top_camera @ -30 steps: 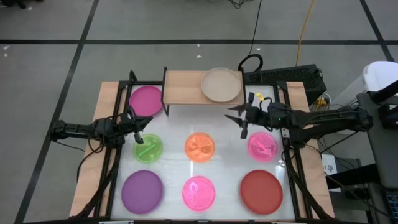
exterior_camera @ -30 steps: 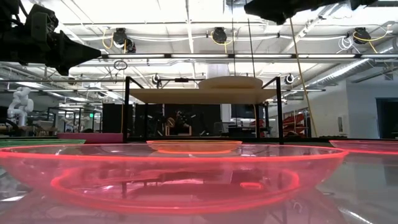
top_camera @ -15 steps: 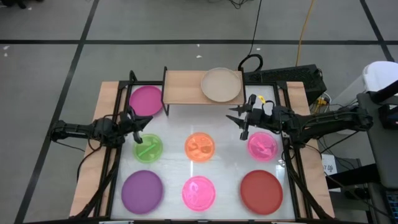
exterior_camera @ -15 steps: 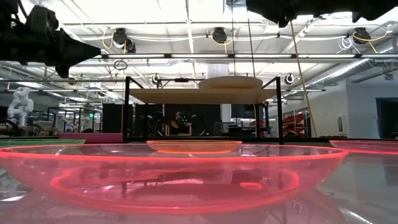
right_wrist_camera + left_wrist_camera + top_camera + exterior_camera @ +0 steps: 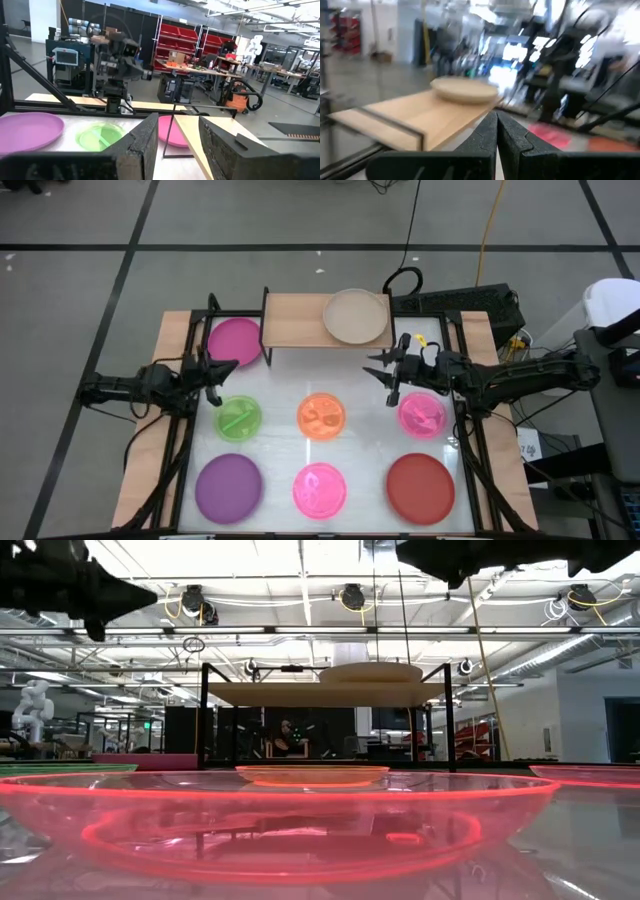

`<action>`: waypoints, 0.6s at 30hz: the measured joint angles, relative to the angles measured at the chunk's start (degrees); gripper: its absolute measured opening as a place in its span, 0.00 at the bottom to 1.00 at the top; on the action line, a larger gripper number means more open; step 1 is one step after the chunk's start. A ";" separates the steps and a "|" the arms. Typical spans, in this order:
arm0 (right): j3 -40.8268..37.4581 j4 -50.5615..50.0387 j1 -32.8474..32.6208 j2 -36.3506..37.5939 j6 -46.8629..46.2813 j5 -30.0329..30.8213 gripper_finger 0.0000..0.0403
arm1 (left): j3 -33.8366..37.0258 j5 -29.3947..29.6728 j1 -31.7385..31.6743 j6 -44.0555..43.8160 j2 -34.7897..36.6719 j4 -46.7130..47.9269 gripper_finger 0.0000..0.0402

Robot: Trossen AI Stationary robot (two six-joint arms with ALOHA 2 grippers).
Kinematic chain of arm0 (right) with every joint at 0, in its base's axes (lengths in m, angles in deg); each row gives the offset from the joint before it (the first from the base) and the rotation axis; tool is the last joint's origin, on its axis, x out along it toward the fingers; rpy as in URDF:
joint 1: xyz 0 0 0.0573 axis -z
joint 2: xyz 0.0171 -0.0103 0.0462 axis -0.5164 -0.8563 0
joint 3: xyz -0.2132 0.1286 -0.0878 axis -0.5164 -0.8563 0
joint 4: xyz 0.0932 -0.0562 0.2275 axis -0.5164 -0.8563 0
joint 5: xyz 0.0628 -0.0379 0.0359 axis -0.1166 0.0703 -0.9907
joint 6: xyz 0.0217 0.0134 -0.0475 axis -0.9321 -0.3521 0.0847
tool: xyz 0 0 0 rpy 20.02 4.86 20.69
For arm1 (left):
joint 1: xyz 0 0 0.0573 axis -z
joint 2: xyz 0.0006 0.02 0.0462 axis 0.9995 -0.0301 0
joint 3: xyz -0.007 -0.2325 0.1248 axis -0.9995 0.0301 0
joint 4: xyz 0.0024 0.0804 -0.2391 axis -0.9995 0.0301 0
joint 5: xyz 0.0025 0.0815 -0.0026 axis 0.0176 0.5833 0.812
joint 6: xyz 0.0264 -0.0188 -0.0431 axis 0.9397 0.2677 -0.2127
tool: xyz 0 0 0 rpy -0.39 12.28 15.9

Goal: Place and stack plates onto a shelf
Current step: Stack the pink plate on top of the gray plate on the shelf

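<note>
Next, the left gripper picks up the magenta plate by its rim [image 5: 240,363], to stack the magenta plate on the shelf [image 5: 298,320].
The light-wood shelf [image 5: 298,320] stands at the table's far side and the beige plate [image 5: 356,315] lies on its right half. The magenta plate [image 5: 235,340] lies flat on the table just left of the shelf. Green [image 5: 238,419], orange [image 5: 323,415] and pink [image 5: 421,414] plates form the middle row. My left gripper [image 5: 225,368] hovers shut between the green and magenta plates; its fingers [image 5: 496,131] point toward the shelf [image 5: 420,114]. My right gripper [image 5: 386,375] hovers open above the table between the orange and pink plates, with nothing between its fingers [image 5: 175,142].
Purple [image 5: 228,486], pink [image 5: 319,488] and red [image 5: 420,488] plates lie along the near edge. The shelf's black legs [image 5: 204,720] leave a gap beneath the board. Its left half is bare wood. Black frame rails run along both table sides.
My left gripper has moved from above the green plate toward the table's far edge, nearer the magenta plate, and has risen. No plate has moved.
</note>
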 joint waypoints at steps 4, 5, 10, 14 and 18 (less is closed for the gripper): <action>0.01 -0.94 0.00 0.00 -0.42 0.00 0.31 | -8.35 9.82 0.00 -5.27 -4.83 18.10 0.02; 0.00 -0.94 0.00 0.00 -0.46 0.00 0.31 | -9.74 12.28 -0.02 -7.38 -6.58 21.82 0.02; 0.00 -1.28 0.00 0.00 -0.48 0.00 0.31 | -11.32 15.91 -1.07 -12.98 -15.58 25.39 0.02; 0.01 -1.69 0.00 0.00 -1.08 0.00 0.31 | -11.07 15.83 -3.36 -17.43 -24.87 25.52 0.02; 0.00 -2.06 0.00 0.00 -1.09 0.00 0.31 | -11.03 14.63 -5.94 -19.83 -34.79 26.35 0.02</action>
